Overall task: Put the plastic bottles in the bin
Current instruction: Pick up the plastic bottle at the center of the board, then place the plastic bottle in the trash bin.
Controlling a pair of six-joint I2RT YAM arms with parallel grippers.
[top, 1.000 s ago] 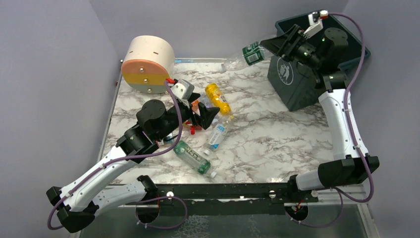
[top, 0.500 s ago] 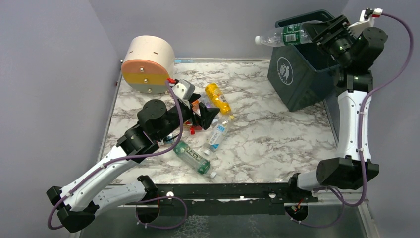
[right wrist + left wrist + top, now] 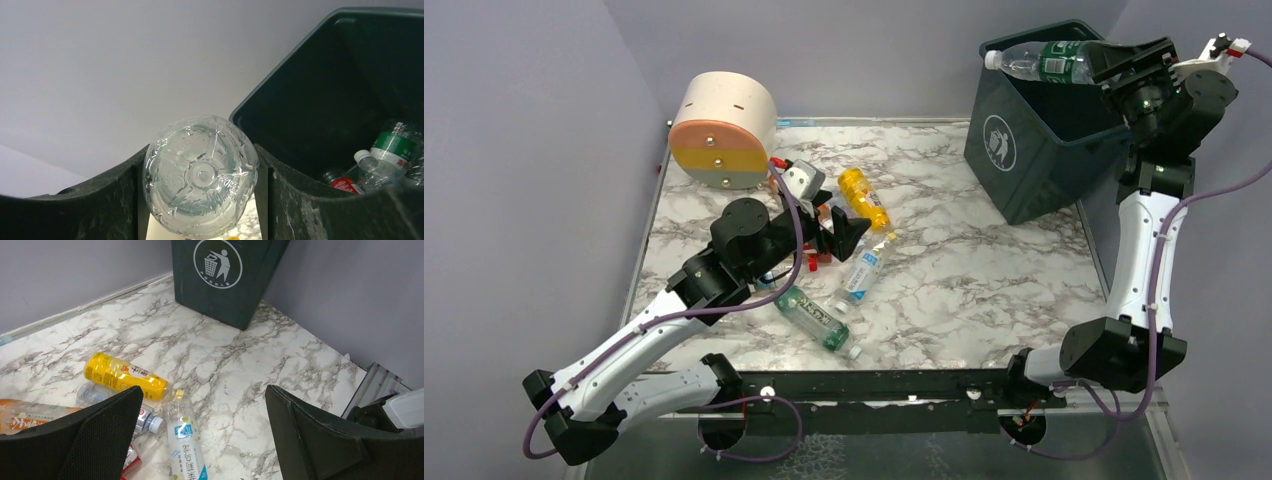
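The cap end of the clear bottle sticks out past the rim of the dark teal bin and could catch, so my right gripper needs to move about 5 cm to the right and about 5 cm down to bring the cap end over the bin before letting go of the bottle.
My right gripper [image 3: 1114, 62] is shut on a clear bottle with a green label [image 3: 1044, 60], holding it level over the open top of the dark teal bin [image 3: 1024, 165]. In the right wrist view the bottle's base [image 3: 200, 175] fills the jaws, and the bin [image 3: 300, 80] holds a few bottles [image 3: 390, 150]. My left gripper [image 3: 849, 233] is open and empty above the pile on the table: a yellow bottle [image 3: 864, 198], a clear blue-labelled bottle [image 3: 862, 270] and a green bottle [image 3: 816, 318]. The left wrist view shows the yellow bottle [image 3: 125, 376], the clear bottle [image 3: 186, 440] and the bin [image 3: 225, 275].
A cream cylinder with orange and green bands [image 3: 722, 130] lies at the back left. An orange-labelled bottle [image 3: 30, 415] and a small clear bottle [image 3: 100, 396] lie under my left finger. Grey walls close the back and sides. A black rail [image 3: 874, 385] runs along the near edge.
My right arm swung right and up, carrying the clear bottle from left of the bin to above its opening. My left gripper shifted slightly to the right.
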